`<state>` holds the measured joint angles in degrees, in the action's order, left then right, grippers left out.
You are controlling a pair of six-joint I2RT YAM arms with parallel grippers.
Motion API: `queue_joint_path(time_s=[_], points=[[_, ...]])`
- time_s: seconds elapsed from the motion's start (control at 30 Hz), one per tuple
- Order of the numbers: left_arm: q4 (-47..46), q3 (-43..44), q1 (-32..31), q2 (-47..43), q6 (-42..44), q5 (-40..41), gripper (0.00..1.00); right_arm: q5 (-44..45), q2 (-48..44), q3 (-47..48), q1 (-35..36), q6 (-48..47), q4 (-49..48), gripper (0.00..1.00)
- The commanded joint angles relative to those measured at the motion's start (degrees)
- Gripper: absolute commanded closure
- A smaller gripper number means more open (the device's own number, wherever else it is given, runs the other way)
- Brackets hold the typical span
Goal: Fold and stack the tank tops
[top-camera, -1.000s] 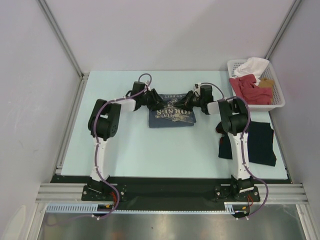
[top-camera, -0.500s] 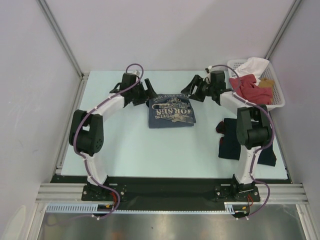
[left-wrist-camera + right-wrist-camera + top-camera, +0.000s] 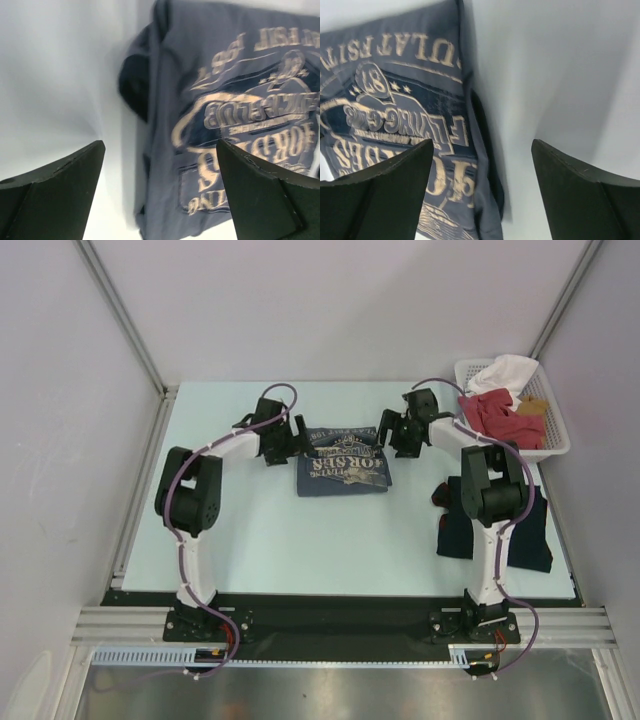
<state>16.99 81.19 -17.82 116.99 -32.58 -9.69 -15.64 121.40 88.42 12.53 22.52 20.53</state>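
Next, the left gripper grabs the slate-blue tank top by its side edge, opposite my right gripper, to stack it flat on the navy one.
The slate-blue tank top [image 3: 342, 468] with white lettering lies folded into a rectangle at the table's middle. My left gripper [image 3: 299, 439] hovers open just off its far left corner. In the left wrist view the gripper [image 3: 160, 167] straddles the top's [image 3: 235, 100] edge with nothing pinched. My right gripper [image 3: 386, 431] is open at the far right corner. The right wrist view shows that gripper [image 3: 482, 162] above the cloth's [image 3: 395, 110] folded edge, also gripping nothing. The dark navy tank top [image 3: 453, 532] lies on the right, partly hidden behind the right arm.
A white basket [image 3: 560, 440] stands at the far right and holds a red garment [image 3: 495, 418] and a white garment [image 3: 508, 370]. Grey walls close off the back and both sides of the table.
Both grippers have opened and let go of the slate-blue top's far edge. They have drawn apart from over the cloth to its two far corners, and the top now lies flat.
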Motion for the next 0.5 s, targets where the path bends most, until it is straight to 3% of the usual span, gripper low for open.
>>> queue_joint_path(time_s=[0.0, 0.1, 0.2, 0.3, 0.47], points=[[-0.82, 2.74, -0.98, 2.71, -0.20, -0.94, 0.00, 1.05, 2.78, 4.81, 1.52, -1.87, 2.40, 0.16], [-0.65, 4.15, -1.60, 4.65, -0.99, -0.33, 0.00, 3.93, 5.33, 7.55, 3.89, -2.92, 4.95, 0.18], [-0.73, 4.95, -1.86, 6.41, -2.14, -0.24, 0.10, 9.89, 7.26, 10.80, 6.27, -4.06, 8.55, 0.23], [-0.65, 5.56, -2.13, 8.42, -2.93, 0.11, 0.14, 11.77, 8.23, 11.25, 7.50, -3.98, 9.79, 0.27], [1.02, 9.68, -3.18, 11.59, -2.93, 1.34, 0.22, 14.84, 8.58, 10.54, 9.69, -4.07, 10.14, 0.43]])
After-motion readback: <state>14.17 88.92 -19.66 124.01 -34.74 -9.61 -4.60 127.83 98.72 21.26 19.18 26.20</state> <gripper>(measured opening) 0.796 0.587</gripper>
